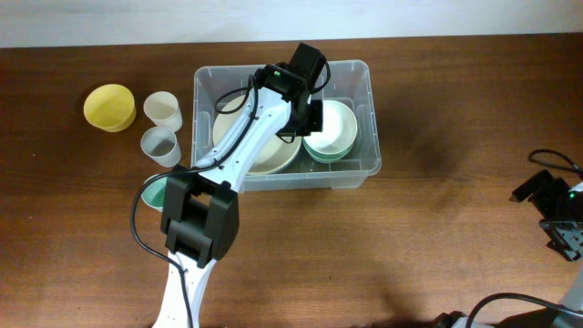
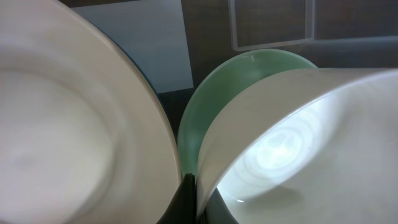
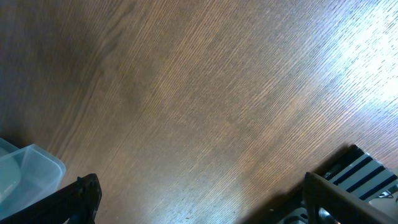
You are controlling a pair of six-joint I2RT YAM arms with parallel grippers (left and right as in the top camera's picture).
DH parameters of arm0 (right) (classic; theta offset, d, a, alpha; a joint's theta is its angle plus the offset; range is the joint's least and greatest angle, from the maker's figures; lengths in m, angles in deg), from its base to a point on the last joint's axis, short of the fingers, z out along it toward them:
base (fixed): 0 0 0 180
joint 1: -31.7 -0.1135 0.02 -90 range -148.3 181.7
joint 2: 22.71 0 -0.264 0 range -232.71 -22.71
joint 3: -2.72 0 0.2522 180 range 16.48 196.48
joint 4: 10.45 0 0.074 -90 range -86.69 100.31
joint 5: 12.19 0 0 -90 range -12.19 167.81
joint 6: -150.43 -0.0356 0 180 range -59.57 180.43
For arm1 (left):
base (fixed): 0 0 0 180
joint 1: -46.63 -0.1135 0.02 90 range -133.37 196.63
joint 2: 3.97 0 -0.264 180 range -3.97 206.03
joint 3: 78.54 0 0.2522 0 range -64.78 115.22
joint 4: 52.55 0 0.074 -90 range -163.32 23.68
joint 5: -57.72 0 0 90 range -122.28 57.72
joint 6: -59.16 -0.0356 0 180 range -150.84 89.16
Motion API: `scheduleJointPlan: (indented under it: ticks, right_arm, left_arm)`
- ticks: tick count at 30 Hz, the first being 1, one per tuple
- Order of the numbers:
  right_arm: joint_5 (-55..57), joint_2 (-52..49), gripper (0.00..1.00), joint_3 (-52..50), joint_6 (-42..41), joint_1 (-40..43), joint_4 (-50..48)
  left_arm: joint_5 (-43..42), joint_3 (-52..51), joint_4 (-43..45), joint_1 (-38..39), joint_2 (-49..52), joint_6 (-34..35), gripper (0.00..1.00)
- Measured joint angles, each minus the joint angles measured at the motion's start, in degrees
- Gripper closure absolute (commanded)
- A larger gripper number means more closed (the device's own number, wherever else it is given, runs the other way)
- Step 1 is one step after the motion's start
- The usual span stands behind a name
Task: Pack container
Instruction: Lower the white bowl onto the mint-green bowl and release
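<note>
The green bowl lies directly below the white bowl, so the white bowl would settle into it. It is time for my left gripper to open now.
The clear plastic container (image 1: 364, 69) stands at the table's middle back. It holds a large white plate (image 1: 264, 153) on the left and a white bowl (image 1: 339, 122) nested in a green bowl (image 1: 326, 155) on the right. My left gripper (image 1: 310, 118) reaches into the container and is shut on the white bowl's left rim. In the left wrist view the fingers (image 2: 189, 186) pinch the white bowl (image 2: 311, 143), with the green bowl (image 2: 211, 99) behind and the plate (image 2: 62, 124) on the left. My right gripper (image 3: 199, 193) is open and empty over bare table at the far right (image 1: 556, 205).
A yellow cup (image 1: 110, 107) and two pale cups (image 1: 164, 109) (image 1: 160, 145) stand left of the container. A green dish (image 1: 153, 193) lies partly hidden under the left arm. The container's corner (image 3: 28, 171) shows in the right wrist view.
</note>
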Motion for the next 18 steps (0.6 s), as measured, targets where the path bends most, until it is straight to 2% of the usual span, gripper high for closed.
scheduleJointPlan:
  ticks: [6, 10, 14, 18]
  right_arm:
    - [0.00, 0.00, 0.01, 0.00, -0.02, 0.00, 0.02]
    - [0.00, 0.00, 0.01, 0.00, -0.02, 0.00, 0.00]
    - [0.00, 0.00, 0.01, 0.00, 0.00, 0.00, 0.00]
    - [0.00, 0.00, 0.01, 0.00, -0.02, 0.00, 0.00]
  left_arm:
    - [0.00, 0.00, 0.00, 0.00, 0.00, 0.02, 0.94]
    - [0.00, 0.00, -0.31, 0.00, 0.00, 0.04, 0.86]
    - [0.00, 0.00, -0.37, 0.00, 0.00, 0.22, 0.85]
    - [0.02, 0.00, -0.37, 0.04, 0.00, 0.17, 0.75]
